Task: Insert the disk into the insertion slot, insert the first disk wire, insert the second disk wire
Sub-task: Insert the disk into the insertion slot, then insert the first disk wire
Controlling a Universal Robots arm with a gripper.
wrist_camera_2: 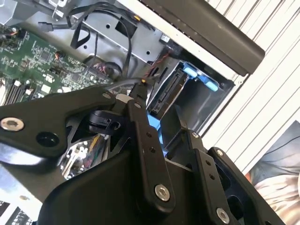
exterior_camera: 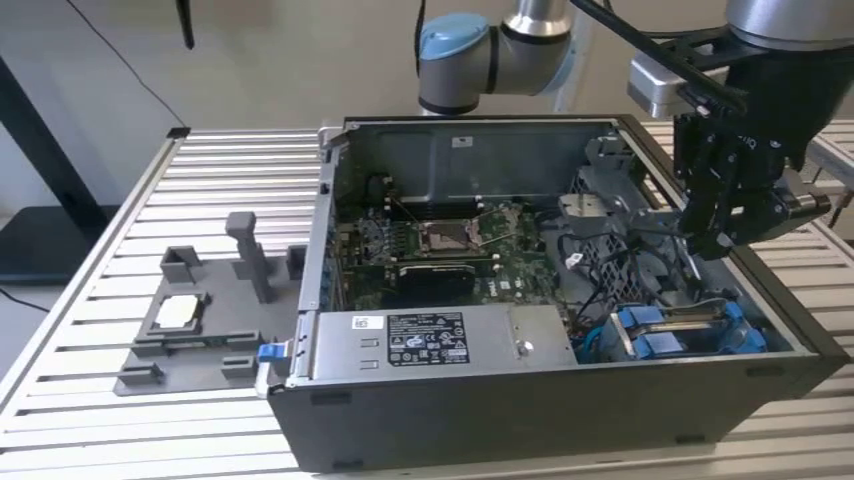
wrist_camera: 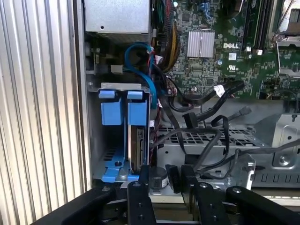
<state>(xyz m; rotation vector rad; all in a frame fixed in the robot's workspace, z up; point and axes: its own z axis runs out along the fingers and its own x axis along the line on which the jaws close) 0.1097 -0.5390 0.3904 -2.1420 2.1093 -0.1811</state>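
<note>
The robot's gripper should next grab the black plug by its housing, so that it can insert the disk wire into the disk.
The disk stands on edge inside the insertion slot at the case's near corner on the exterior view's right, its blue frame tabs facing up. In the first wrist view the disk shows edge-on behind two blue tabs, within the slot. A blue cable curves down toward the disk, and loose black wires lie across the cage beside it; whether any is plugged in is hidden. My gripper hangs above the case's side wall, behind the slot. Its fingers are apart and empty. The disk lies just beyond my gripper.
A silver labelled power-supply box fills the case's near side, with the motherboard behind it. A grey jig with upright posts sits on the slatted table at the exterior view's left. A perforated metal cage flanks the slot.
</note>
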